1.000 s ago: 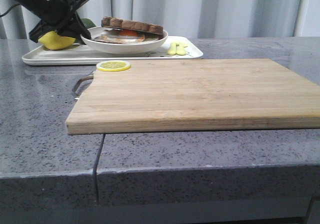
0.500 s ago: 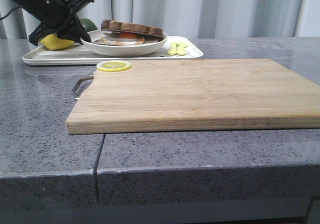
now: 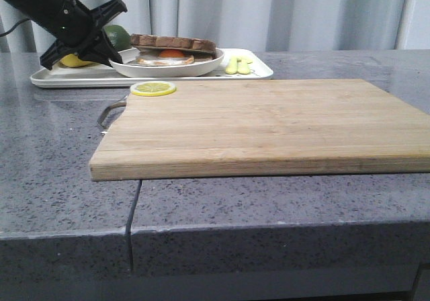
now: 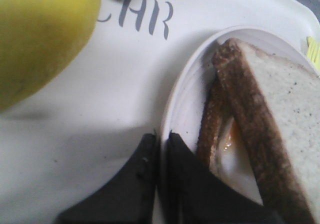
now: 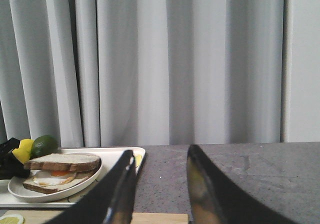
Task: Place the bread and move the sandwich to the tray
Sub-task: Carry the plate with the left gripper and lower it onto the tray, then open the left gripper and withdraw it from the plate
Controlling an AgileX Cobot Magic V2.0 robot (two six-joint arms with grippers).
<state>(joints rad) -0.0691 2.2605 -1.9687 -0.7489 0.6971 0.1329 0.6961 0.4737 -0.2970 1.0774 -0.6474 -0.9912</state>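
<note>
The round white plate sits on the white tray, inside its edges, so it is now time to open my left gripper, and the plate would stay there.
The sandwich has a fried egg between two brown-crusted slices, the bread lying on top. It sits on a round white plate on the white tray at the back left. My left gripper is shut on the plate's left rim, with its fingertips on either side of the rim. My right gripper is open and empty, held above the table and looking at the sandwich and tray. It does not show in the front view.
A large wooden cutting board fills the middle of the grey counter, with a lemon slice on its far left corner. On the tray are a lemon, an avocado and yellow-green pieces.
My left gripper has moved down slightly with the plate in it. The plate and sandwich now sit lower, on the tray.
</note>
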